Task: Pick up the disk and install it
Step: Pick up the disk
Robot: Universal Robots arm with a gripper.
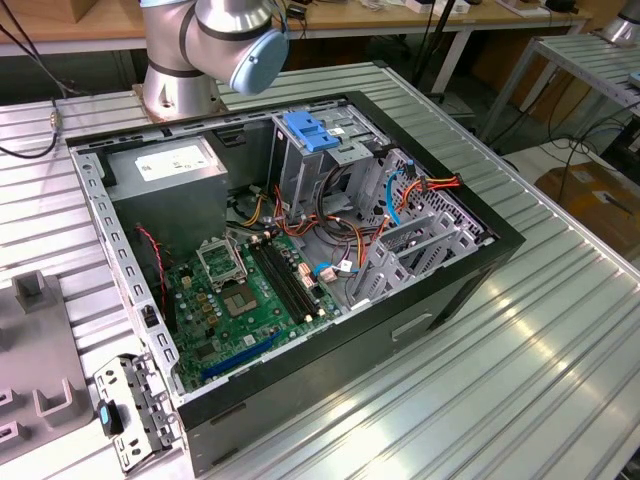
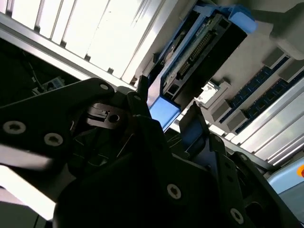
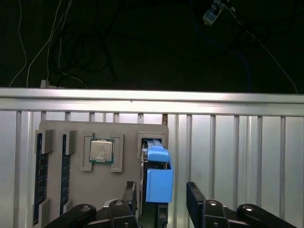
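My gripper grabs the disk (image 3: 157,180) next by the blue caddy end standing clear of the slot (image 3: 159,184) to install it in the computer.
The disk (image 3: 157,180) stands on edge in a slot of a grey holder tray (image 3: 123,130), its blue side rail facing the first wrist camera. My gripper (image 3: 161,199) is open and straddles it, one black finger (image 3: 131,194) close beside the disk and the other finger (image 3: 194,194) a gap away. In the second wrist view the disk (image 2: 199,47) shows its connector edge and blue rail, with the gripper (image 2: 168,102) around its near end. The open computer case (image 1: 300,250) lies on the table in the exterior view, its metal drive cage (image 1: 320,160) topped by a blue latch.
The holder tray also carries a processor chip (image 3: 101,151) and memory sticks (image 3: 40,180). The ribbed metal table ends at a rail (image 3: 152,99), with dark floor and cables beyond. The arm's base (image 1: 180,60) stands behind the case. A power supply box (image 1: 170,175) sits inside it.
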